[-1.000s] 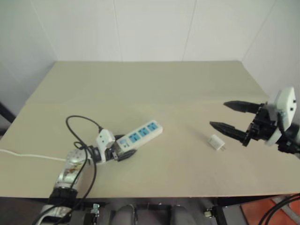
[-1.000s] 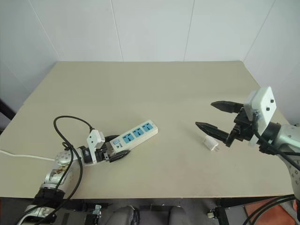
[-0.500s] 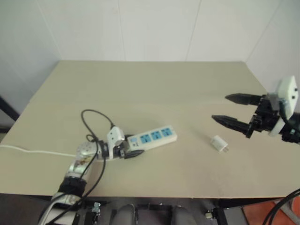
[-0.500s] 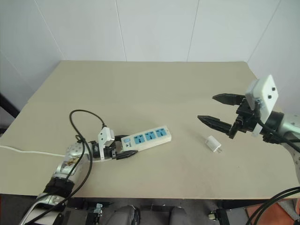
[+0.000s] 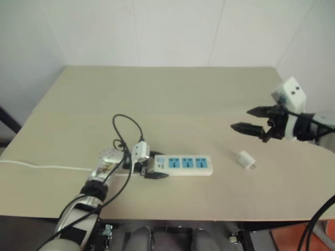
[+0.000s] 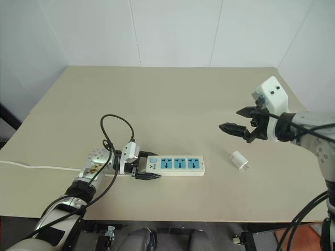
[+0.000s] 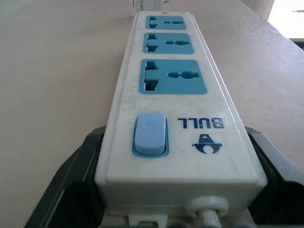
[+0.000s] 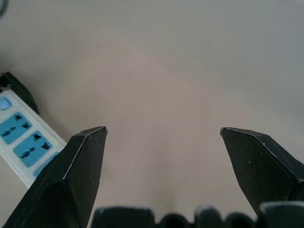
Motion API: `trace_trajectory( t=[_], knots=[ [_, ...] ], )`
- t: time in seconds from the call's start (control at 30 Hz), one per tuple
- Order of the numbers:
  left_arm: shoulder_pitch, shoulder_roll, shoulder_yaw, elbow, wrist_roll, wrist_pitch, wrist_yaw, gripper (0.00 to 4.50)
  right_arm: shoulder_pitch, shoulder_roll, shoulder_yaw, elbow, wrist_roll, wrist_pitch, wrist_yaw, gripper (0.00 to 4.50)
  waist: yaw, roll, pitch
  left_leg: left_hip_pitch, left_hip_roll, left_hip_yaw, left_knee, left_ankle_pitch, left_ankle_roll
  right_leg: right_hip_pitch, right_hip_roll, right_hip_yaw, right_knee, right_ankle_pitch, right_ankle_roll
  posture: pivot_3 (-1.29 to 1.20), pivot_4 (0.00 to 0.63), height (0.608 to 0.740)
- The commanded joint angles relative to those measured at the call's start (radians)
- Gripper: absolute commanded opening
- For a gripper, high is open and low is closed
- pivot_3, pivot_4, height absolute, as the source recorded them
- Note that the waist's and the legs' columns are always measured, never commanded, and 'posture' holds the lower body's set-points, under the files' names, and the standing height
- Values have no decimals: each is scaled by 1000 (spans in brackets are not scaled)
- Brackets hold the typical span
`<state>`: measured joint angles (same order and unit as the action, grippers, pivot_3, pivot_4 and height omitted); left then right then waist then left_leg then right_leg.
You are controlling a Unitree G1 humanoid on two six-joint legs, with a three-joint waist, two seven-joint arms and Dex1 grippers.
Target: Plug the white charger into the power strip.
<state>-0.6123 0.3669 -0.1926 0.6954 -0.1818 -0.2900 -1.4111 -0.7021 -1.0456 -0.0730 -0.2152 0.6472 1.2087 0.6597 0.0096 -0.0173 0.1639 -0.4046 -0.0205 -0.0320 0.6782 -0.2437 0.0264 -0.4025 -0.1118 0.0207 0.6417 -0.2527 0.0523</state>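
My right gripper is to grab the white charger next, by the flat facing sides of its body [image 5: 244, 159]. The charger has thin metal prongs that stick out of one end.
The power strip [image 5: 183, 164], a white bar with three blue sockets, lies flat near the table's front edge, parallel to it. My left gripper [image 5: 149, 170] is shut on its switch end. In the left wrist view a black finger [image 7: 71, 190] sits against each long side of the power strip [image 7: 171, 95]. The white charger [image 5: 245, 159] lies alone on the table, to the right of the strip. My right gripper [image 5: 241, 119] hovers open above the table, just beyond the charger, pointing left. It holds nothing, and its wrist view shows the power strip [image 8: 26, 137] past one fingertip [image 8: 90, 142].
The strip's thin white cord [image 5: 31, 167] runs off the table's left side. A black cable loop [image 5: 125, 130] on my left arm arches over the table behind the gripper. The beige table [image 5: 167, 99] is bare from its middle to the wall.
My left gripper has swung the power strip round to the right, so it now lies parallel to the front edge. My right gripper has moved farther over the table, turned at the wrist, and stayed open.
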Motion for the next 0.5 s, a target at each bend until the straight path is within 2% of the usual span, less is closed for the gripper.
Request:
trace_trajectory(
  t=[0.03, 0.13, 0.23, 0.33, 0.5],
  knots=[
    [29, -20, -27, 21, 24, -9, -13, 3318, -162, 4, 66, 78, -25, 235, -55, 4500, 0, 1, -1, 0, 0, 0, 0, 0, 0, 0, 0, 0, 0, 0, 0, 0, 150, 740],
    [25, -26, -26, 25, 24, -1, -16, 3318, -292, -20, 230, 161, -49, 342, -13, 4500, 3, 2, -1, -1, 0, -1, -1, 0, 0, -1, 0, -1, -1, 0, 0, 0, 150, 740],
    [19, -25, -35, 26, 28, 20, -34, 3318, -358, -45, 399, 226, -86, 319, 71, 4500, 3, 3, -2, -2, -1, -1, 0, -1, 1, -1, 0, -1, -1, 0, 0, 0, 150, 740],
    [20, -20, -43, 16, 29, 36, -57, 3318, -383, -51, 522, 274, -126, 267, 150, 4500, 1, 3, -2, -2, -2, 0, 0, -1, 1, -1, -1, -1, -1, 0, 0, 0, 150, 740],
    [15, -16, -42, 10, 38, 61, -54, 3318, -367, -39, 647, 299, -197, 177, 251, 4500, -2, 3, -2, -2, -2, 0, 0, -1, 1, -2, 0, -1, 0, 0, 0, 0, 150, 740]
  ],
)
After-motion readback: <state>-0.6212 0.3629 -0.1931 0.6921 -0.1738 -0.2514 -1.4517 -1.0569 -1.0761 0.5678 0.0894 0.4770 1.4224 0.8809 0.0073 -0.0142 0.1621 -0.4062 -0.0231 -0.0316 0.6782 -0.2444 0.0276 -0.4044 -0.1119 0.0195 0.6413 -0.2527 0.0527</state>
